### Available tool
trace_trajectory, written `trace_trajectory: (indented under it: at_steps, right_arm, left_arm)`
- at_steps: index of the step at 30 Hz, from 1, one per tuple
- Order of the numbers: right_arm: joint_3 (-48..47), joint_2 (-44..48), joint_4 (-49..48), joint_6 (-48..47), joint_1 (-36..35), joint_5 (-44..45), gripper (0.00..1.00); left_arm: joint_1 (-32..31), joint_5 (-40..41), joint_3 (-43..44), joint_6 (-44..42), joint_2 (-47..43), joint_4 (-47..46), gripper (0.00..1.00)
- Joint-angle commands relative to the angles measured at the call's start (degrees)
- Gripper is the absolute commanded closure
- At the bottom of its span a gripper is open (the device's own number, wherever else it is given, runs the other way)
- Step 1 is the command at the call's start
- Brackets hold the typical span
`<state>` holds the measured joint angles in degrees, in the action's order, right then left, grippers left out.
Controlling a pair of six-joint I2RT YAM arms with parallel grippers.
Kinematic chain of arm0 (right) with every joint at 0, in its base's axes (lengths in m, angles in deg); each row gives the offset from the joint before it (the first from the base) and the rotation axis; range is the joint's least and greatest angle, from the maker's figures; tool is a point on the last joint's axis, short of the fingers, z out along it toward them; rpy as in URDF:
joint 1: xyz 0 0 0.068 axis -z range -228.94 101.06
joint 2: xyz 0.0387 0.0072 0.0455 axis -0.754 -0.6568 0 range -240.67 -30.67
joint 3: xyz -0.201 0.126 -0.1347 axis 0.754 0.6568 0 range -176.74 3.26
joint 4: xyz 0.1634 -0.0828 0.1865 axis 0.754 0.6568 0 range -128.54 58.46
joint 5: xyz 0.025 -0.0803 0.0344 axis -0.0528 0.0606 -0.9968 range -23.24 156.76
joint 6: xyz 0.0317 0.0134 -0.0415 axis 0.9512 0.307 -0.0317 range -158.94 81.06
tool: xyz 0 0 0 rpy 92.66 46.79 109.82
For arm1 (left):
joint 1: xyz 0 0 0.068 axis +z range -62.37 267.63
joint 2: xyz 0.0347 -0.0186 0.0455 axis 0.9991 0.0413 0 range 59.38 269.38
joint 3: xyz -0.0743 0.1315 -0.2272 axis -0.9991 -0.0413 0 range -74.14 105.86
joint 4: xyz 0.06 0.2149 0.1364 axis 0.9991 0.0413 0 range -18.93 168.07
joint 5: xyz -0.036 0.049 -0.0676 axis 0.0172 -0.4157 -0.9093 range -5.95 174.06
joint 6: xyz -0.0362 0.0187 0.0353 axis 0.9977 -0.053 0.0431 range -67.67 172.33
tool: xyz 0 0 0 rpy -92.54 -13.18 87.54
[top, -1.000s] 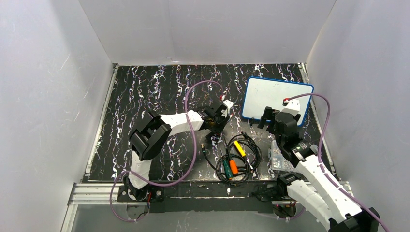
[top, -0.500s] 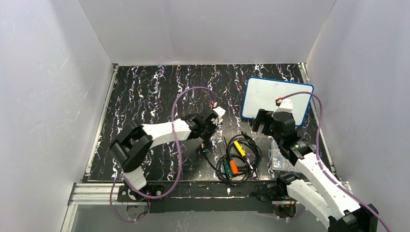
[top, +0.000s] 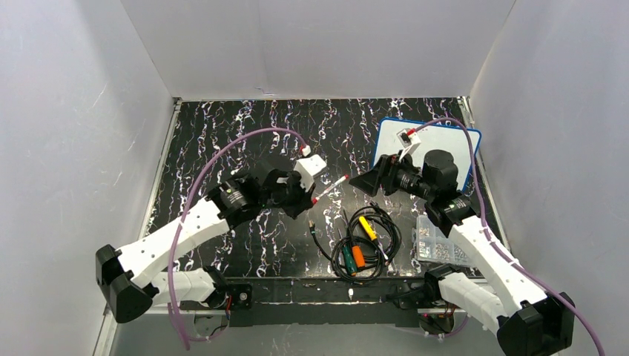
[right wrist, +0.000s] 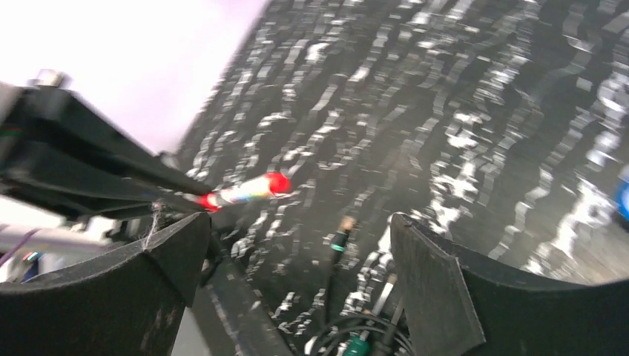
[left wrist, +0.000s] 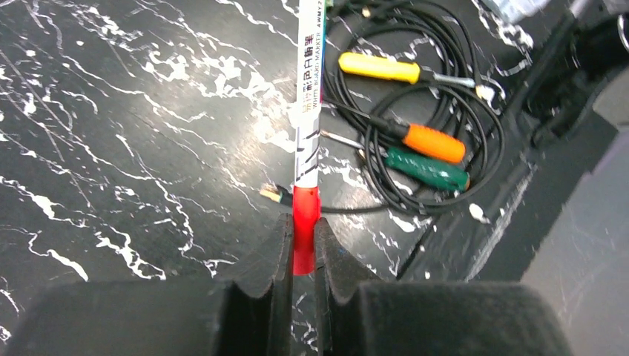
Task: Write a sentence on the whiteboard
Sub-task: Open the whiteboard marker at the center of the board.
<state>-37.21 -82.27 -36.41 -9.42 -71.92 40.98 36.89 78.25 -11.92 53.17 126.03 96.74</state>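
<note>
The robot's right gripper will next grab the marker by its body's loose end (top: 343, 179) (right wrist: 272, 184), so the left gripper can take the cap off the red end for writing.
The whiteboard (top: 387, 148), white with a blue rim, lies at the back right, partly hidden by my right arm. No red lettering shows on its visible part. My left gripper (top: 305, 199) is shut on the red end of a white marker (top: 331, 188), held above the table and pointing right. In the left wrist view the jaws (left wrist: 303, 241) pinch the marker (left wrist: 309, 111) at its red end. My right gripper (top: 369, 182) is open and empty, facing left toward the marker tip. In the right wrist view the marker (right wrist: 245, 191) shows beyond my spread right gripper (right wrist: 297, 222).
A coil of black cable (top: 363, 241) with yellow (top: 367, 227), orange (top: 358, 256) and green (top: 346, 259) screwdrivers lies at the near middle. A clear plastic screw box (top: 438, 245) sits at the near right under my right arm. White walls surround the table.
My left arm has risen, and its gripper now holds the marker raised and pointing right. My right gripper has turned away from the whiteboard to face left.
</note>
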Motion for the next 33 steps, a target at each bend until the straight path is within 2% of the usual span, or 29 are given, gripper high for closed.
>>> trace_trajectory:
  at_steps: [1, 4, 8, 11, 14, 20, 26, 33]
  right_arm:
    - [-2.56, -2.06, -13.01, 5.4, 0.09, -18.2, 0.01]
    - [-4.06, -4.06, -8.61, 3.33, 0.0, -20.86, 0.01]
    - [-1.51, -1.31, -9.09, 4.26, -0.89, -16.1, 0.01]
    - [1.95, 0.3, -16.43, 9.56, -2.93, -11.98, 0.01]
    - [5.3, -0.28, -27.13, 15.6, -5.81, -9.42, 0.06]
    - [8.49, -1.41, -34.0, 18.53, -11.29, -2.79, 0.14]
    - [10.42, -3.33, -40.19, 21.3, -13.65, -0.54, 0.31]
    - [11.67, -3.35, -41.94, 21.61, -14.87, 1.94, 0.6]
  left_arm:
    - [0.01, -8.8, -2.37, -5.38, -4.83, 7.07, 1.0]
    - [0.01, -8.16, -4.06, -4.18, -7.55, 5.33, 1.0]
    - [0.0, -6.05, -4.98, 3.56, -8.33, 0.54, 1.0]
    - [-0.01, -9.67, -6.68, 6.42, -9.16, -4.21, 1.0]
    - [0.02, -9.73, -6.88, 6.23, -9.61, -5.42, 1.0]
    - [0.01, -8.06, -5.89, 7.11, -10.34, -4.92, 1.0]
    - [0.03, -10.05, -6.46, 6.99, -10.72, -5.46, 1.0]
    - [0.03, -10.83, -6.32, 7.07, -11.02, -5.68, 1.0]
